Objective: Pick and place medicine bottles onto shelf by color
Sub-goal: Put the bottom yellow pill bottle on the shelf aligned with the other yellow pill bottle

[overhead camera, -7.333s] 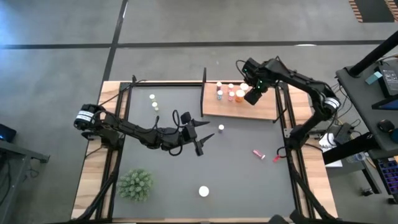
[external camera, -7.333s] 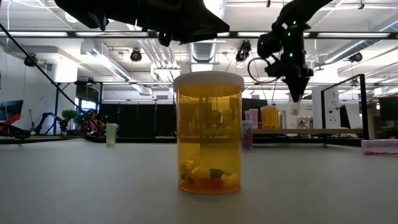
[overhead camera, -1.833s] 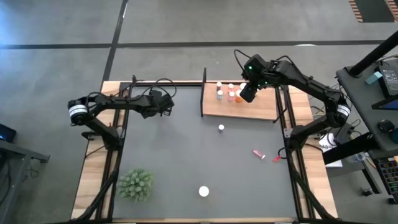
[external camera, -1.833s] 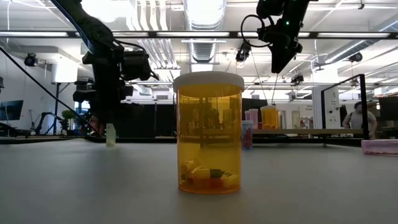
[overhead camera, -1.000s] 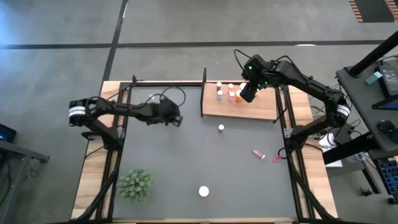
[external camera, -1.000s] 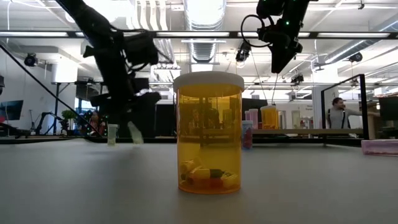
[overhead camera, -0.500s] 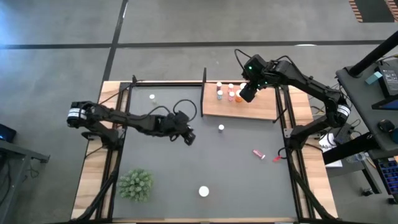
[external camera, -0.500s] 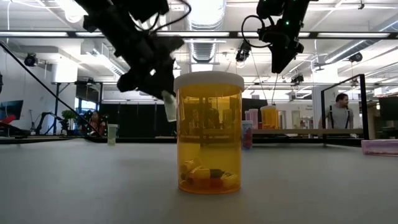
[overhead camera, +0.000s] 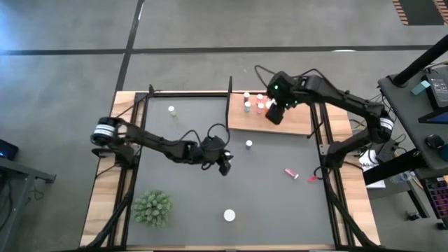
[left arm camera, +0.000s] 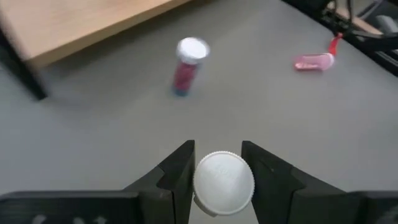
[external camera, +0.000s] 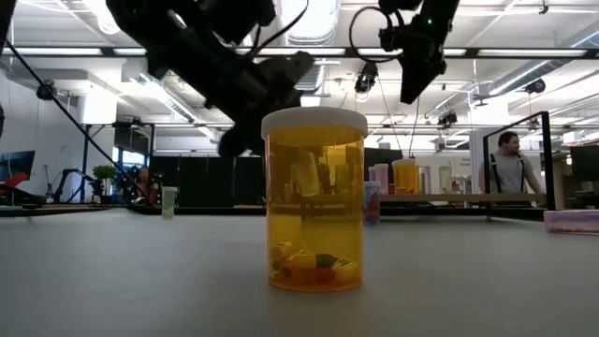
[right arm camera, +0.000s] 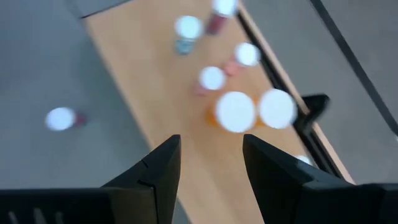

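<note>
The white-capped bottle (left arm camera: pixel 224 183) is above the grey mat in the left wrist view and must be lowered about 4 cm to the mat before my left gripper opens.
My left gripper (overhead camera: pixel 224 164) hangs over the middle of the dark mat, shut on a small bottle whose white cap (left arm camera: pixel 222 182) shows between the fingers. My right gripper (right arm camera: pixel 211 148) hovers open above the wooden shelf (overhead camera: pixel 294 123), over the standing bottles (overhead camera: pixel 260 105) at the shelf's far edge. On the mat a pink-red bottle (overhead camera: pixel 248 144) stands upright, a pink one (overhead camera: pixel 291 172) lies on its side, an orange one (overhead camera: pixel 229 215) stands near the front, and a yellow-green one (overhead camera: pixel 171 109) stands at the far left. My left gripper pinches the bottle between its two fingers at the white cap (left arm camera: pixel 222 182), one finger on either side. The fingers slant downward, coming from the table's left. The cap's top faces the wrist camera and hides the body. The bottle is lifted clear of the mat.
A spiky green plant (overhead camera: pixel 152 208) stands at the mat's near left corner. Thin black posts (overhead camera: pixel 229 105) rise at the shelf's left end. The orange bottle (external camera: pixel 314 201) fills the middle of the low view. A person (external camera: pixel 508 173) stands in the room behind.
My left gripper has carried the bottle from the far left of the mat toward the right and near side, to the mat's middle, tipping closer to level. The bottle stays clear of the mat. My right gripper has shifted slightly toward the near edge over the shelf.
</note>
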Controlling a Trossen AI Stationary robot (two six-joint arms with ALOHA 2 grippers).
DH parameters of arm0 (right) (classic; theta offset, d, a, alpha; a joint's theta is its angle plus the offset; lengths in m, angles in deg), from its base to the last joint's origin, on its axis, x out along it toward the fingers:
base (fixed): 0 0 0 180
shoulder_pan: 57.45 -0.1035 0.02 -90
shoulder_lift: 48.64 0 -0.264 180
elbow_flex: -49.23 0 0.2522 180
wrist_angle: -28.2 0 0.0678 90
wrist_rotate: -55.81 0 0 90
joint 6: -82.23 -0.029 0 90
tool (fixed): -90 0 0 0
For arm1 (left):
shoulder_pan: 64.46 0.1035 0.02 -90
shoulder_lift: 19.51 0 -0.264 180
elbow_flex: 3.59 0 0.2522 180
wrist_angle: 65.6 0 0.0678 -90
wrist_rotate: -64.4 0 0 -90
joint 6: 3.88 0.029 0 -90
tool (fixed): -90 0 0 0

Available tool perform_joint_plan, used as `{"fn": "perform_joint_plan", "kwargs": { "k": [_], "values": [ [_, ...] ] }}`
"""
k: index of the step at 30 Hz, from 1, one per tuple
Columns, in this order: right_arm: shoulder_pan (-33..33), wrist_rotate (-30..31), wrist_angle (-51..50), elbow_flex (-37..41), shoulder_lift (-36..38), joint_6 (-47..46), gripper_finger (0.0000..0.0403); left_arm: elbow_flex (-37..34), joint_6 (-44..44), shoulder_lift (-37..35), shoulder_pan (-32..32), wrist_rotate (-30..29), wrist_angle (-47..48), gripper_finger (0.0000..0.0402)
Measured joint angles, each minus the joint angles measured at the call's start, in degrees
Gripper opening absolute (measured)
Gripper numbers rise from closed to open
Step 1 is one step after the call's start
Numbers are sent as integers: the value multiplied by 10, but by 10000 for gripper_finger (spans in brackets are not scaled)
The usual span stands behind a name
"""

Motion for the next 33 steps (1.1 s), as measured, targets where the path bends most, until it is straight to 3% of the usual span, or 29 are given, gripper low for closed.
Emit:
{"fn": "perform_joint_plan", "kwargs": {
  "k": [4,13,23,33],
  "values": [
    [-55,0,2,0,0,2,164,18,29,45,0,7,-47,113],
    [-144,2,4,0,0,-19,164,75,56,126,-2,7,-40,113],
    [-159,3,4,1,0,-33,164,91,116,138,-3,8,-44,113],
    [-159,3,4,1,0,-33,164,90,116,138,-4,8,-45,113]
  ]
}}
